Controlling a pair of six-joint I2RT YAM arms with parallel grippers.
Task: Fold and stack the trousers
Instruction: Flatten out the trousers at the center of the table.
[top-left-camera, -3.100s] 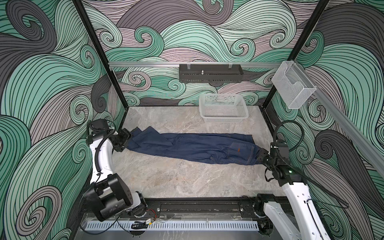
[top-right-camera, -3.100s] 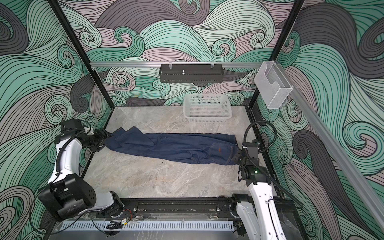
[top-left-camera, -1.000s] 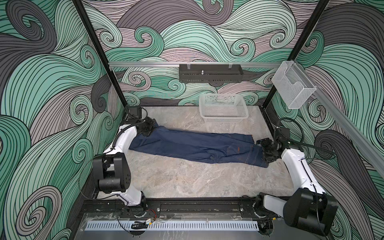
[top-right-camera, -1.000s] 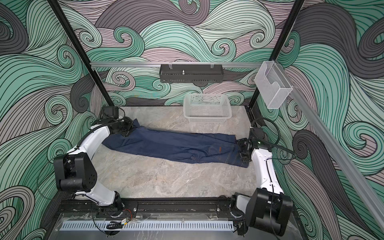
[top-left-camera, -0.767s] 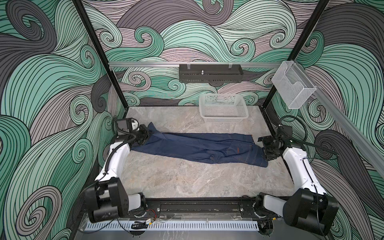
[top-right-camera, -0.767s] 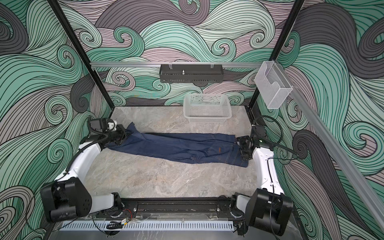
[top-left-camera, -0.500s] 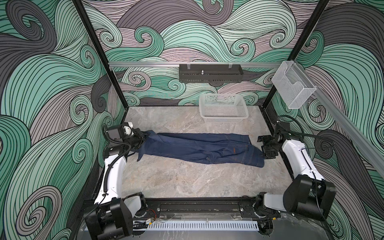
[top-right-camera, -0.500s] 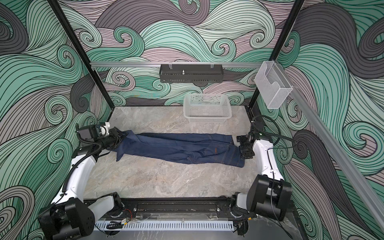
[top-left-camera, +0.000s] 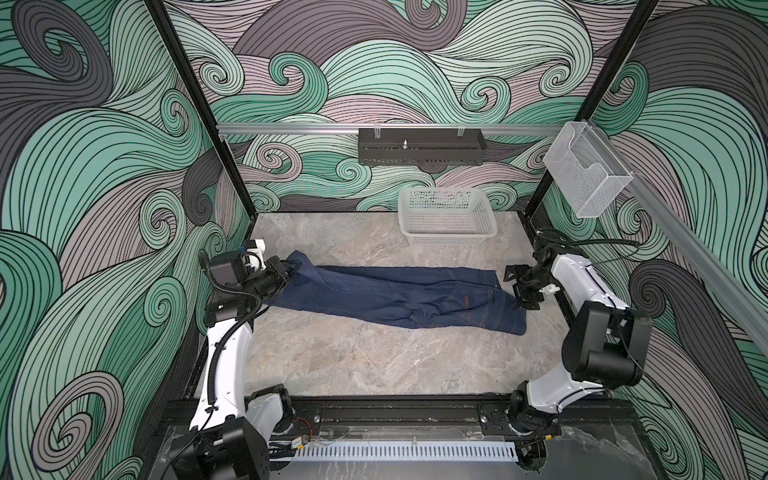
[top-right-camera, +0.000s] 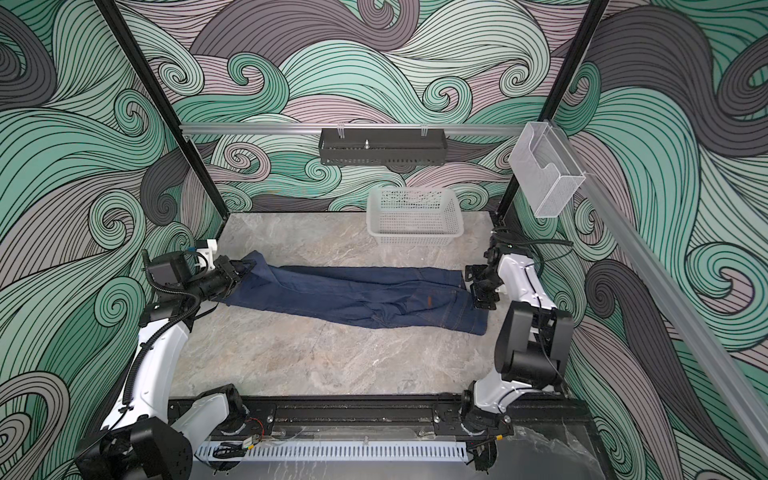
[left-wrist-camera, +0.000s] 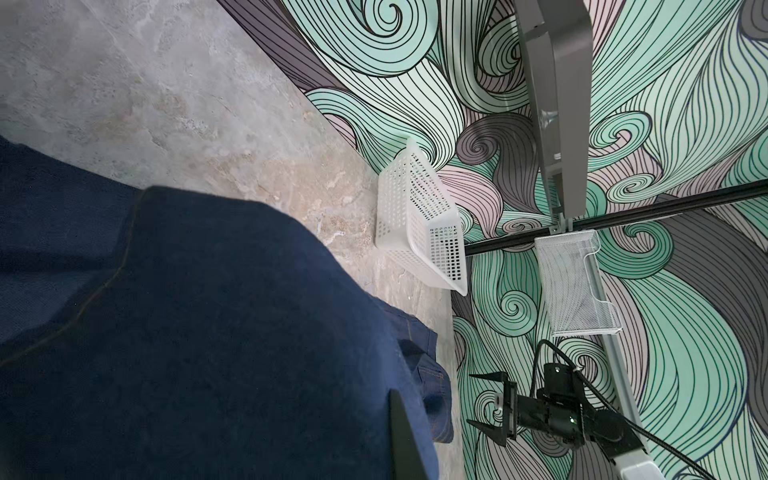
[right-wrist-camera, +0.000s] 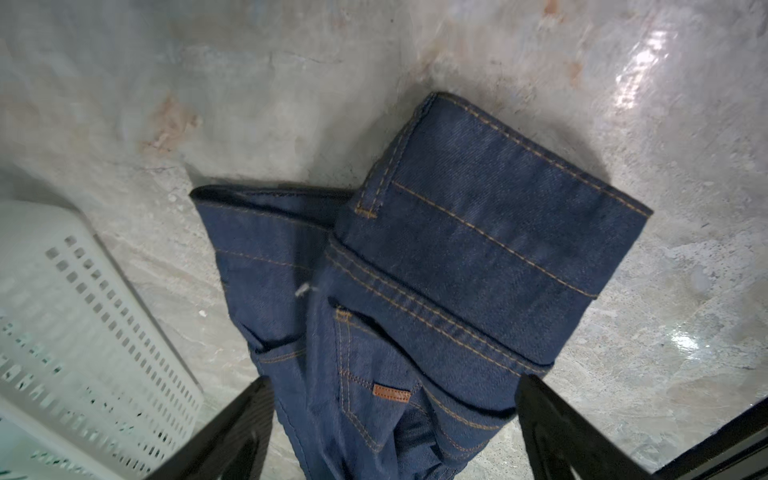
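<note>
The robot's right gripper needs to spread the trousers flat for folding, so next it should grab the waistband's top layer (top-left-camera: 509, 311) at its basket-side edge.
The trousers (top-left-camera: 395, 295) (top-right-camera: 353, 297) are dark blue denim with tan stitching, and they lie stretched left to right across the marble table (top-left-camera: 353, 357). My left gripper (top-left-camera: 291, 268) (top-right-camera: 245, 266) is shut on the leg ends at the left. In the left wrist view denim (left-wrist-camera: 187, 332) covers the lower left of the picture. The waistband end, with its small brown patch (right-wrist-camera: 390, 392), lies at the right. My right gripper (top-left-camera: 517, 289) (top-right-camera: 478, 286) (right-wrist-camera: 392, 384) hangs open just beyond that end and holds nothing.
A white mesh basket (top-left-camera: 446, 222) (top-right-camera: 415, 222) (left-wrist-camera: 419, 232) (right-wrist-camera: 62, 332) stands at the back right, close behind the waistband. A black tray (top-left-camera: 419, 145) hangs on the back rail. A clear holder (top-left-camera: 582, 174) sticks out from the right post. Bare table lies in front of the trousers.
My left gripper has drawn the leg ends slightly forward, and the trousers lie straighter. My right gripper has come off the waistband end and stayed open.
</note>
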